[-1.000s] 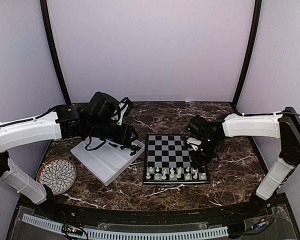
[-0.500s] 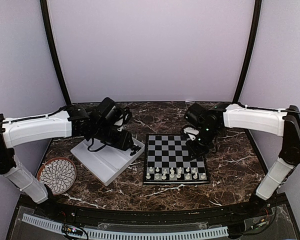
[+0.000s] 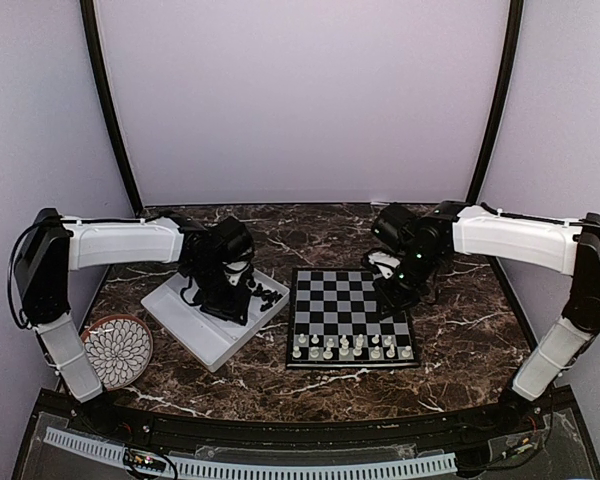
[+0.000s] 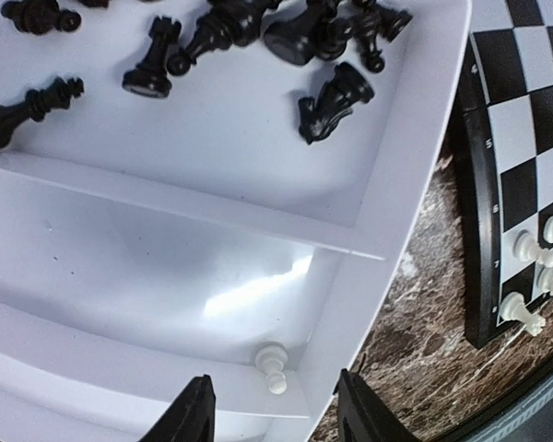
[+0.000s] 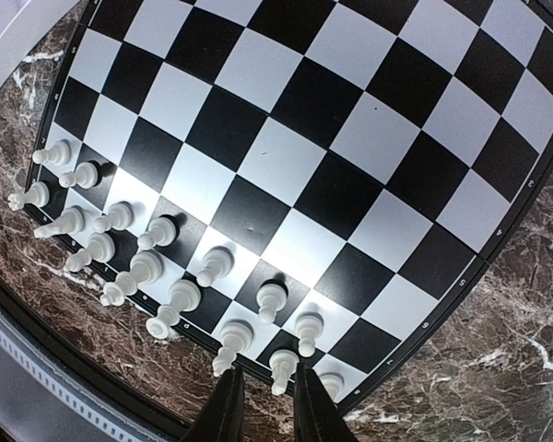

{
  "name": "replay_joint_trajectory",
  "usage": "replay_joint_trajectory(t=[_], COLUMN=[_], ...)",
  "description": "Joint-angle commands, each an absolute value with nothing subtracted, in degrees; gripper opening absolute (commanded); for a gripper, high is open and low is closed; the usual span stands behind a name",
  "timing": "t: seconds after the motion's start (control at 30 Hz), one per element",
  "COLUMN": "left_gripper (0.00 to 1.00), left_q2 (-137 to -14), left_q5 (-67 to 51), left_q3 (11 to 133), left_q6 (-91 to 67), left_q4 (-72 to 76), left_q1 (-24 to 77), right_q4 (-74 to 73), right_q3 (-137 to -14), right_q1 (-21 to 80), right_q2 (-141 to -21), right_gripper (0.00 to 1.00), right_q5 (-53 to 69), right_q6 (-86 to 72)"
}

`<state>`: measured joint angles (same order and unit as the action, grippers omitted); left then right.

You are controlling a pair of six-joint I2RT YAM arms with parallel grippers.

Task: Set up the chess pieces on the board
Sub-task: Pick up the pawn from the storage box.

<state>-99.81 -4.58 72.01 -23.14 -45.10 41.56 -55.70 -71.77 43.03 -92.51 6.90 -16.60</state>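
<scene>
I should grab the white pawn by its round head [image 4: 276, 383] with my left gripper, so its base is free to stand on the board.
The board [image 3: 351, 298] lies at mid-table with white chess pieces [image 3: 350, 346] in two rows along its near edge. My right gripper [image 3: 389, 299] hangs above the board's right side. In the right wrist view its fingers [image 5: 225, 411] stand a narrow gap apart with nothing between them, just above the white pieces [image 5: 283, 366] at the board's [image 5: 350, 138] corner. My left gripper [image 3: 229, 298] hovers over the white tray [image 3: 205, 332]. It is open [image 4: 276, 416] above a lone white pawn [image 4: 273, 366] lying in the tray's near compartment. Several black pieces [image 4: 332, 101] lie in the far compartment.
A round patterned plate [image 3: 114, 349] sits at the near left. The tray's rim [image 4: 415, 157] runs close to the board's left edge [image 4: 475, 230], with a strip of brown marble table [image 4: 424, 368] between them.
My right gripper has parted its fingers, left a white piece on the near rows and pulled up and back. My left gripper has swung left over the tray's near compartment.
</scene>
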Motion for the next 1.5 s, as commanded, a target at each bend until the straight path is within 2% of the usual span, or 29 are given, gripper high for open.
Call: replay_joint_trajectory(t=[0.0,0.8,1.27,1.47], left_gripper=[0.47,0.36,0.33,0.29], left_q2=[-102.5,-108.3,-109.3,-108.9], left_q5=[-9.0,-5.8,-8.5,-7.3], left_q3=[73.7,78.2,76.3,75.1], left_q6=[-20.8,-12.8,-7.8,-4.8], left_q4=[-50.9,-60.8,-59.2,-59.6], left_q1=[40.4,40.4,42.2,44.0], right_q4=[-54.1,-54.6,-54.4,-53.9], right_q3=[-70.6,-70.0,-69.7,-69.1], right_q1=[43.4,43.4,43.4,43.4], right_q2=[-92.3,-91.8,-91.0,-90.4], right_gripper=[0.21,0.21,0.21,0.21], right_q5=[9.2,7.7,6.7,6.7], right_q6=[-16.8,-15.6,-15.8,-16.6])
